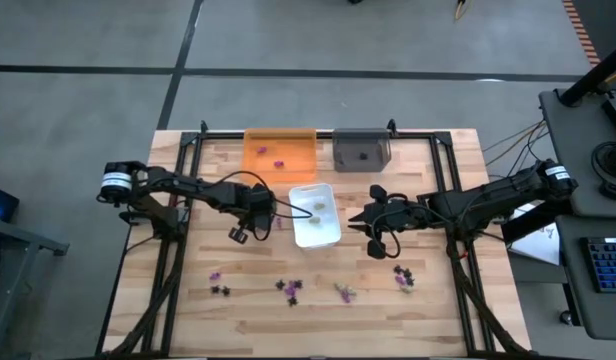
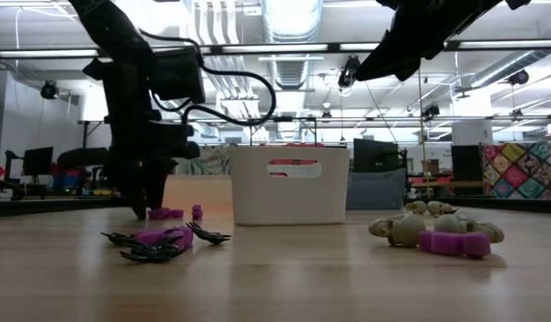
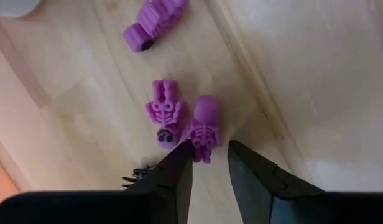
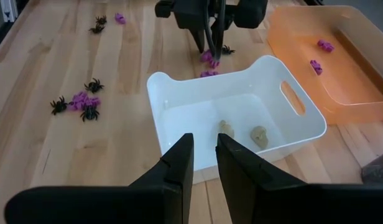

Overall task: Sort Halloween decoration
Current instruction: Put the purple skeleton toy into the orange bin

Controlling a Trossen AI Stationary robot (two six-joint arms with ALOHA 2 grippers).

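I should next grab the purple skeleton by its legs with my left gripper, so that I can sort the purple skeleton into the orange tray [image 1: 279, 155].
My left gripper [image 3: 210, 158] points down at the table just left of the white tray [image 1: 315, 213], open, with its fingertips at the near end of a purple skeleton piece [image 3: 204, 126]. A second purple skeleton [image 3: 165, 114] lies beside that one, and a third purple piece [image 3: 155, 22] lies farther off. A black spider [image 3: 137, 175] peeks out beside one finger. My right gripper [image 4: 204, 158] hovers nearly closed just to the right of the white tray with nothing between its fingers. Two pale beige pieces [image 4: 226, 129] lie in the white tray. My left gripper's fingers come from above, pointing down, with the purple skeleton's lower end [image 3: 203, 152] right at the tip of one finger [image 3: 182, 155]. I cannot tell whether that finger touches it. The piece lies flat on the table.
The orange tray [image 1: 280, 152] at the far edge holds two purple pieces [image 4: 320, 55], and the grey tray [image 1: 361, 150] stands beside it. Loose purple, black and beige pieces [image 1: 288, 288] lie scattered along the near part of the table, with a cluster [image 1: 403, 278] toward the right.
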